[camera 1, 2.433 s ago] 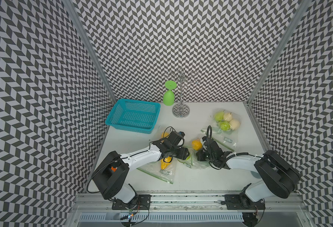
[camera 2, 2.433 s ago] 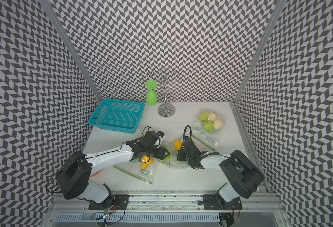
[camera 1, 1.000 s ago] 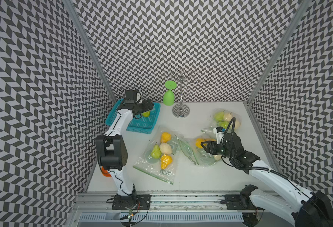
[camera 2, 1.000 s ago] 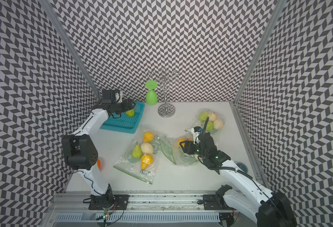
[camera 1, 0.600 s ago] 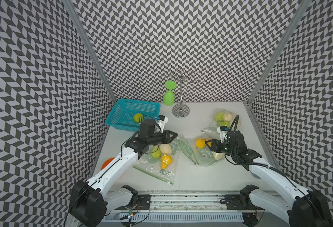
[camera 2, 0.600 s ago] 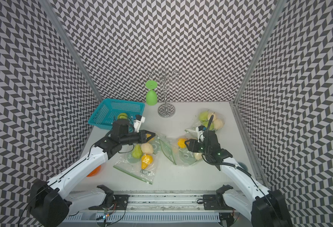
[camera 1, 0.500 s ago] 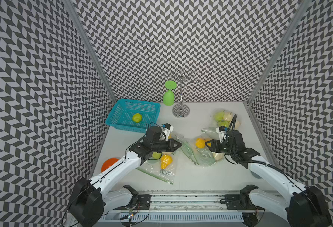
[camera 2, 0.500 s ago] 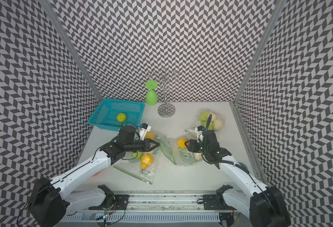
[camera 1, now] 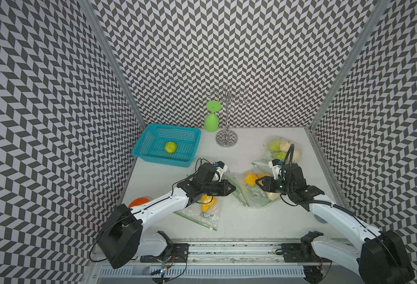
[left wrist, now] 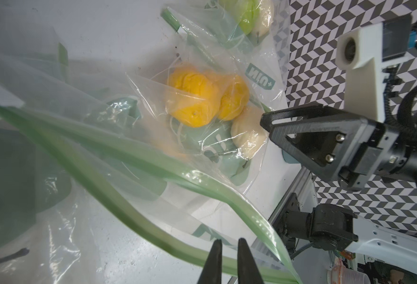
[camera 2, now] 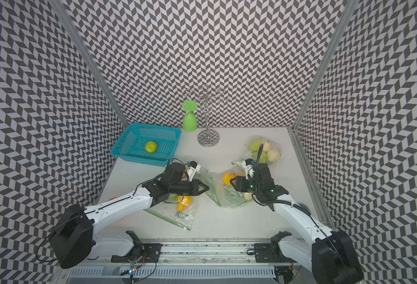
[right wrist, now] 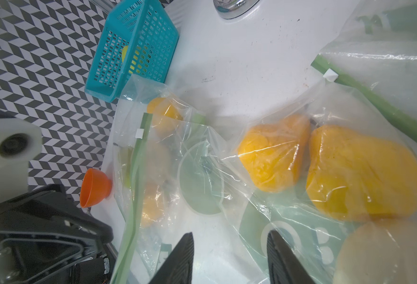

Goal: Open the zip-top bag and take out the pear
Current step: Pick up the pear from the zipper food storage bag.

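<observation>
I should next grip the zip-top bag's film at its end with the fruit, using my right gripper. The bag's parted green opening will then stay free for taking out the pear.
The zip-top bag lies mid-table holding yellow pears and a pale pear. Its green zip edge is parted into two strips, so the mouth gapes. My left gripper reaches in from the left, jaws nearly together on one green strip. My right gripper hovers over the bag's fruit end, jaws apart above the plastic film with nothing pinched.
A teal basket at the back left holds one green pear. A second bag lies under my left arm, a third at the back right. A green goblet, metal stand and orange cup stand around.
My left arm swung from the basket, leaving a green pear there, back to the middle bag and nearly shut its jaws at the zip edge. The right gripper stayed over the bag and rose, its jaws now wider apart.
</observation>
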